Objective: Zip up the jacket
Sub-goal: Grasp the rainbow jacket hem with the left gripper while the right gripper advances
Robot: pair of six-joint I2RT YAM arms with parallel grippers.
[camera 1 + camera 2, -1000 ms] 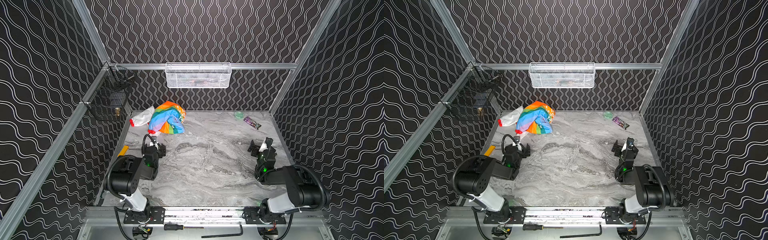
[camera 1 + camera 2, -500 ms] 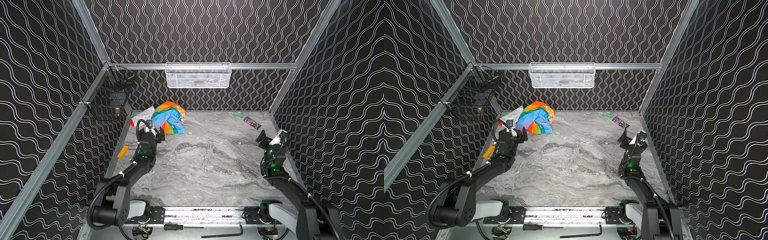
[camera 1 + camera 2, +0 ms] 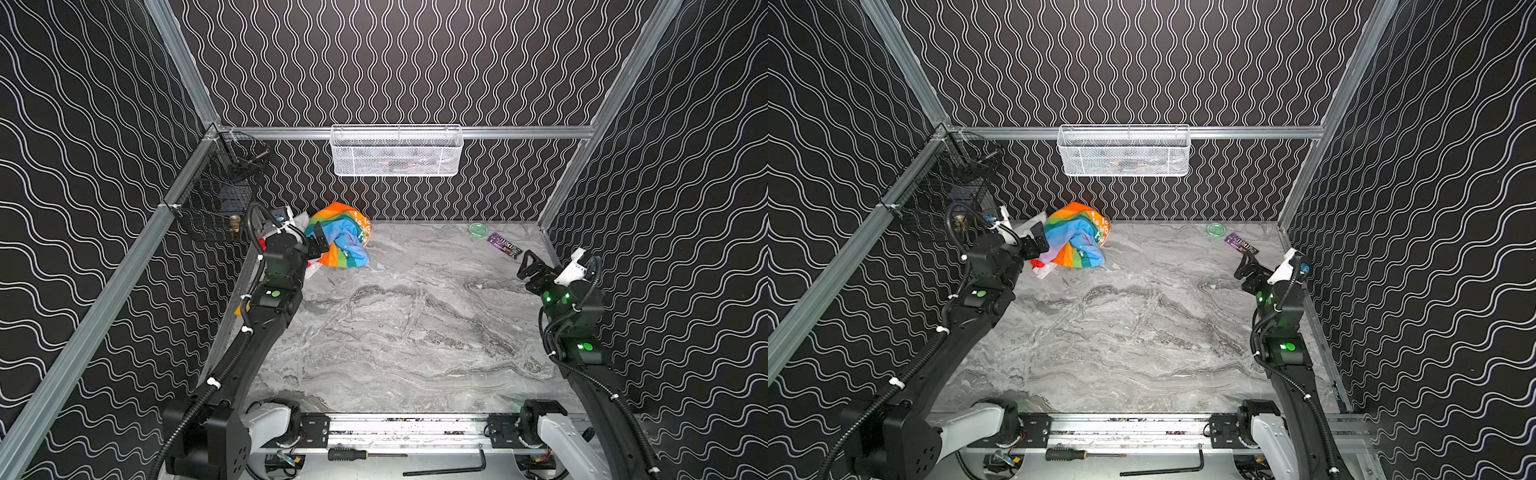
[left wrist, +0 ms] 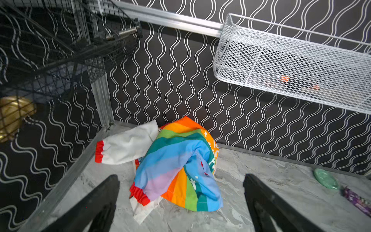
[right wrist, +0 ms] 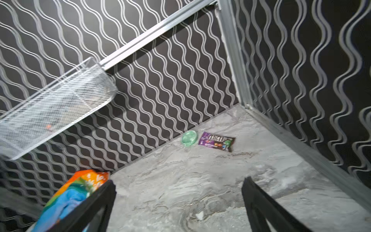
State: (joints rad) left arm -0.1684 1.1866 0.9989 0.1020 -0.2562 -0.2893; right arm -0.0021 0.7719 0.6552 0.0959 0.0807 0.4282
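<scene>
I should next grab the jacket's rainbow-striped sleeve beside its near red cuff with my left gripper. Then it can pull the sleeve out across the open table and spread it for zipping.
The jacket (image 3: 347,243) lies crumpled in the back left corner of the marble table, rainbow stripes up. A white sleeve with a red cuff (image 4: 124,146) sticks out toward the side wall. It also shows in the other top view as the jacket (image 3: 1077,241). My left gripper (image 3: 320,245) hovers right at its near left edge, open, with the jacket (image 4: 180,156) just ahead between the spread fingers (image 4: 100,198) and nothing held. My right gripper (image 3: 530,264) hangs open over bare table near the right wall, far from the jacket (image 5: 74,192).
A white mesh basket (image 3: 397,151) hangs on the back wall, and a black wire basket (image 3: 216,195) on the left wall above the jacket's corner. A green lid (image 3: 478,228) and a purple candy packet (image 3: 504,245) lie at the back right. A screwdriver (image 3: 365,455) lies on the front rail.
Both arms have unfolded from their low rest poses and reached toward the back. The left gripper came up to the jacket; the right rose along the right wall. Both stayed open.
</scene>
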